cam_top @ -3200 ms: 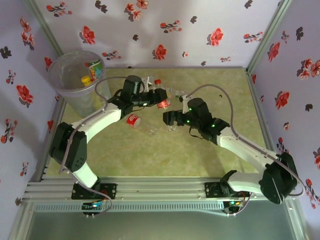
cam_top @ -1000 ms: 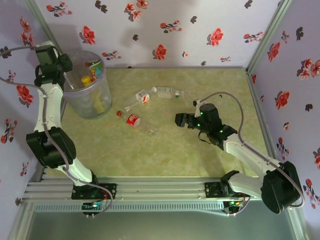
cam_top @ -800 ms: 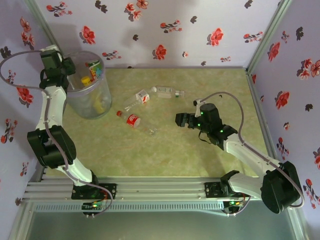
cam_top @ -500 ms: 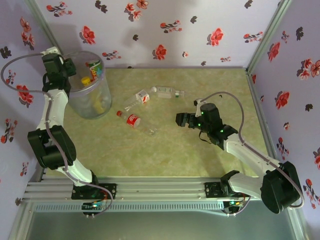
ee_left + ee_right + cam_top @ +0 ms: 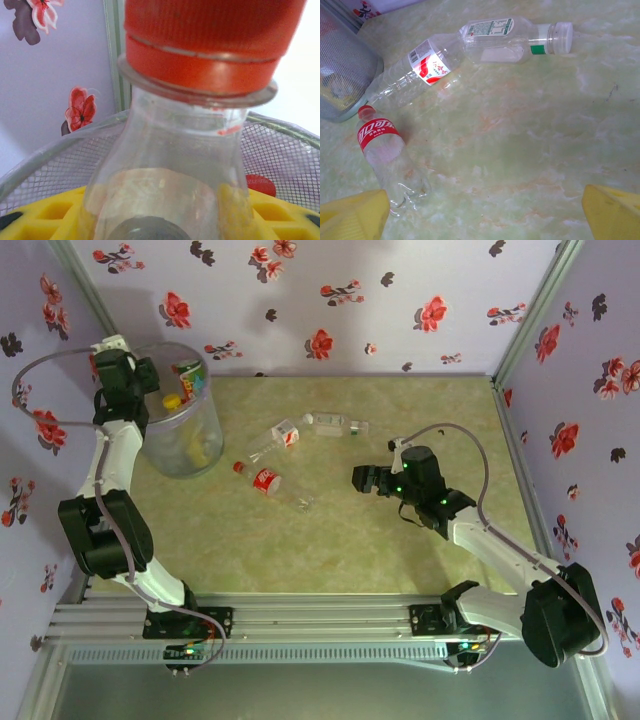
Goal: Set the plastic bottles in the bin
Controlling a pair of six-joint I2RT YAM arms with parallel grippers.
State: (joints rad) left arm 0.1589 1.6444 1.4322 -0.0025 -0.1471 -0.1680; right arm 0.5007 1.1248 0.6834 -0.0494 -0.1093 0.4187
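The bin's mesh inside shows on both sides of the bottle, so the bottle would land inside. It is now time for my left gripper to open.
My left gripper (image 5: 138, 378) is raised at the left rim of the bin (image 5: 185, 455) and is shut on a clear plastic bottle (image 5: 182, 150) with a red cap (image 5: 210, 40), held between yellow fingers (image 5: 42, 217). The bin's rim (image 5: 50, 155) lies just beyond the bottle. Three bottles lie on the table: a red-labelled one (image 5: 382, 145), a clear one with a red-and-white label (image 5: 422, 67), and a pale-labelled one with a white cap (image 5: 512, 34). To their right hovers my right gripper (image 5: 362, 478), open with nothing in it, its yellow fingertips (image 5: 615, 212) wide apart.
The bin (image 5: 340, 75) holds several bottles, among them a yellow one (image 5: 175, 400). Flowered walls close in the table at the back and both sides. Bare green tabletop (image 5: 400, 560) lies in front of the bottles.
My left gripper has carried its bottle to the left, from over the middle of the table to over the bin's rim. The right arm has moved a little to the right and down; the lying bottles have not moved.
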